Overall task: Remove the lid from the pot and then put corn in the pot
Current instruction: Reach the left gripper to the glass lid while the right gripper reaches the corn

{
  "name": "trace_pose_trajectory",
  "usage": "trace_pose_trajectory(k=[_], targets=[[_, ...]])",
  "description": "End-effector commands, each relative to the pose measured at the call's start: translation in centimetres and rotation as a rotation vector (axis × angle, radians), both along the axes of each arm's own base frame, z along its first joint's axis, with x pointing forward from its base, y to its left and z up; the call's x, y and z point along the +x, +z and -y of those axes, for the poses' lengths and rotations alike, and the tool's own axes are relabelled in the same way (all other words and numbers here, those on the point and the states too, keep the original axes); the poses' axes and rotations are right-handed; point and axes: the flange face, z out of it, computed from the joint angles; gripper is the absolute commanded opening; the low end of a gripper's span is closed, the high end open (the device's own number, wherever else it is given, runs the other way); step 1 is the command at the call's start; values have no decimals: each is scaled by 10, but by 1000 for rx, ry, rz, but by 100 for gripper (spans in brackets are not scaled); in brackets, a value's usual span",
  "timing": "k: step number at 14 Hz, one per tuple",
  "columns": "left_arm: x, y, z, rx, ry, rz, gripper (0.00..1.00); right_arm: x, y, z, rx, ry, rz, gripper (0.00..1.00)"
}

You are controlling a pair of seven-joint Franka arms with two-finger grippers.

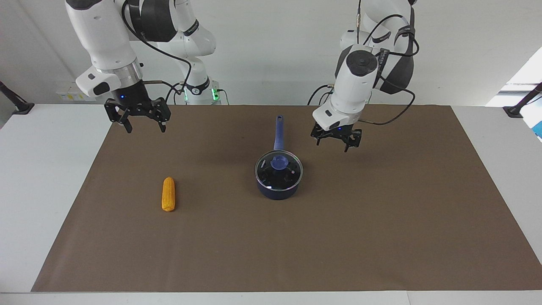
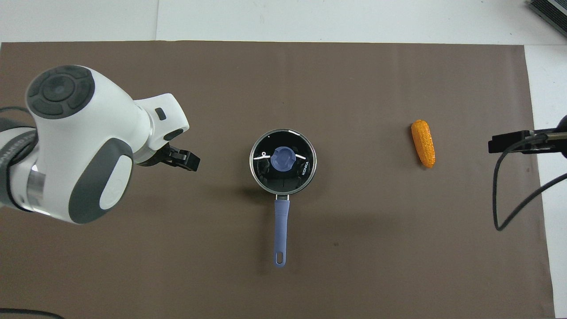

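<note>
My left gripper will grab the lid by its narrow blue knob next, because the lid's glass disc is as wide as the pot.
The navy pot stands mid-mat, its long blue handle pointing toward the robots. The glass lid with its blue knob sits on the pot. The pot, lid and knob also show in the overhead view. The corn lies on the mat toward the right arm's end, apart from the pot; it also shows in the overhead view. My left gripper hangs open and empty over the mat beside the handle. My right gripper hangs open and empty over the mat's corner.
A brown mat covers most of the white table. A dark object sits at the table's corner farthest from the robots, toward the right arm's end. Black clamps stand at the table's ends.
</note>
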Motion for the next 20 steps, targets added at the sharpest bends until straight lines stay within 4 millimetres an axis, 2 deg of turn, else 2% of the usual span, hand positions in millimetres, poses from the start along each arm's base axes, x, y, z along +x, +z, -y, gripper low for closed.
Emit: trace_pose_trajectory(k=[1,2,5,7,9,12,13,15,17,20], targets=[[-6,-2,55,3,57,26,100,7,-36,2,10,32,4,100],[-7,-6,68,8,84,31,100,13,-48,1,9,38,2,100],[2,-16,108,5,105,49,100,39,-108,0,4,40,-33,100],[6,-18,113,-1,110,55,100,58,-144,-10,2,62,2,100],[15,-33,122,-17,154,76,100,71,-174,-11,-7,124,23,100],[15,-48,128,-8,158,68,100,79,-207,-1,-14,160,11,100],[10,-56,142,-7,152,70,100,82,-222,1,-19,170,0,100],[11,-62,146,1,161,71,100,88,-258,1,-26,217,-1,100],[11,-62,146,3,172,71,100,84,-266,2,-31,260,-20,100],[4,-62,150,18,160,58,97,77,-273,15,-35,294,-43,100]])
